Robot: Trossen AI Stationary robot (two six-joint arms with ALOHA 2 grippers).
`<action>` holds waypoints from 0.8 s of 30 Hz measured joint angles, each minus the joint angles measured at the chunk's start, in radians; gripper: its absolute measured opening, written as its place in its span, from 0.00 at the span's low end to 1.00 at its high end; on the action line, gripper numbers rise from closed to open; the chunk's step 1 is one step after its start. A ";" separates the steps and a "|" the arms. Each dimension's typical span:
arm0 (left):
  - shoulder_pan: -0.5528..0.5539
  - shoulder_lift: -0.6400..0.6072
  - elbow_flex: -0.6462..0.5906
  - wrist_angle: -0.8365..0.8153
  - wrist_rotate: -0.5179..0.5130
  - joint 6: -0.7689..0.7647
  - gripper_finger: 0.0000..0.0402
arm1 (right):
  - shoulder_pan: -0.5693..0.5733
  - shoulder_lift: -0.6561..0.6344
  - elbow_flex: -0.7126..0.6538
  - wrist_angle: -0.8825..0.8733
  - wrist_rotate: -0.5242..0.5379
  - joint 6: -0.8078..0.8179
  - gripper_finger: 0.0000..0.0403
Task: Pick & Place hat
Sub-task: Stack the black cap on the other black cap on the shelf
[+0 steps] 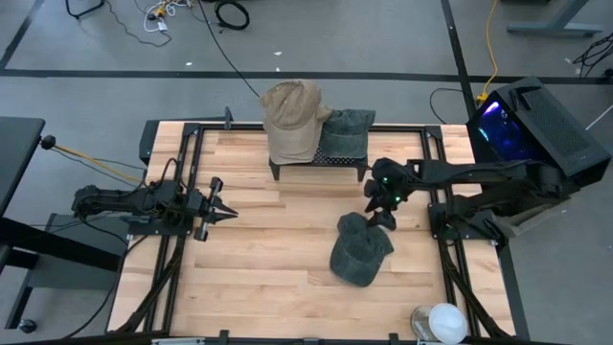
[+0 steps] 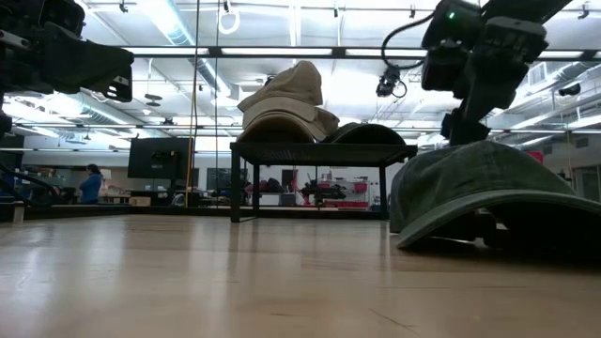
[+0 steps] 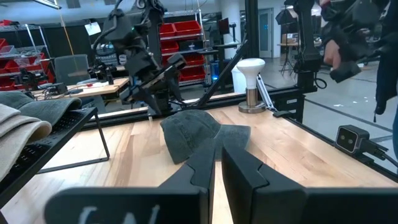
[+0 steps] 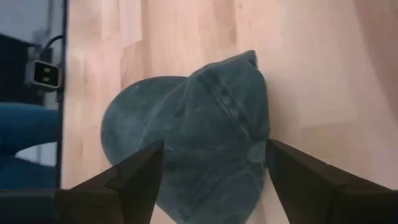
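Note:
The last dark green cap should be grabbed next by its top button with my right gripper, so that it can be placed on the black rack.
A dark green cap [image 1: 359,251] lies crown up on the wooden table, right of centre, also in the low view [image 2: 488,188] and the left wrist view [image 3: 189,134]. My right gripper [image 1: 380,213] is open just above the cap's far end, pointing down, with a finger on either side of the crown [image 4: 205,124]. My left gripper [image 1: 218,206] is slightly open and waits level above the table's left part, pointing right. A tan cap [image 1: 292,110] and another dark green cap [image 1: 345,129] sit on a black rack [image 1: 316,161] at the far edge. My right gripper [image 4: 214,177] stands open over the cap's crown [image 4: 205,124], coming from above. I cannot tell whether its fingers [image 4: 140,174] touch the cloth.
A white, round-topped object [image 1: 445,321] stands at the near right corner. Black frame rails [image 1: 182,172] run along the table's sides. A dark box with a purple light [image 1: 527,120] sits beyond the right edge. Bare wood [image 1: 278,230] lies between the two grippers.

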 joint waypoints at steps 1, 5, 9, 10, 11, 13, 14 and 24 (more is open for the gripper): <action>0.000 0.000 0.000 0.000 0.000 0.000 0.09 | -0.011 0.013 0.000 0.007 -0.022 -0.008 0.71; 0.000 0.000 0.000 0.000 0.000 0.000 0.09 | -0.060 0.040 -0.002 0.005 -0.047 -0.036 0.73; 0.000 0.000 0.000 0.000 0.000 0.000 0.09 | -0.106 0.041 -0.024 0.021 -0.049 -0.046 0.73; 0.000 0.000 0.000 0.000 0.000 0.000 0.09 | -0.117 0.041 -0.031 0.027 -0.057 -0.054 0.73; 0.000 0.000 0.000 0.000 0.000 0.000 0.09 | -0.127 0.041 -0.041 0.037 -0.073 -0.061 0.73; 0.000 0.000 0.000 0.000 0.000 0.000 0.09 | -0.148 0.041 -0.067 0.059 -0.115 -0.065 0.73; 0.000 0.000 0.000 0.000 0.000 0.000 0.09 | -0.158 0.042 -0.080 0.074 -0.138 -0.062 0.73; 0.000 0.000 0.000 0.000 0.000 0.000 0.09 | -0.210 0.086 -0.144 0.212 -0.200 -0.049 0.73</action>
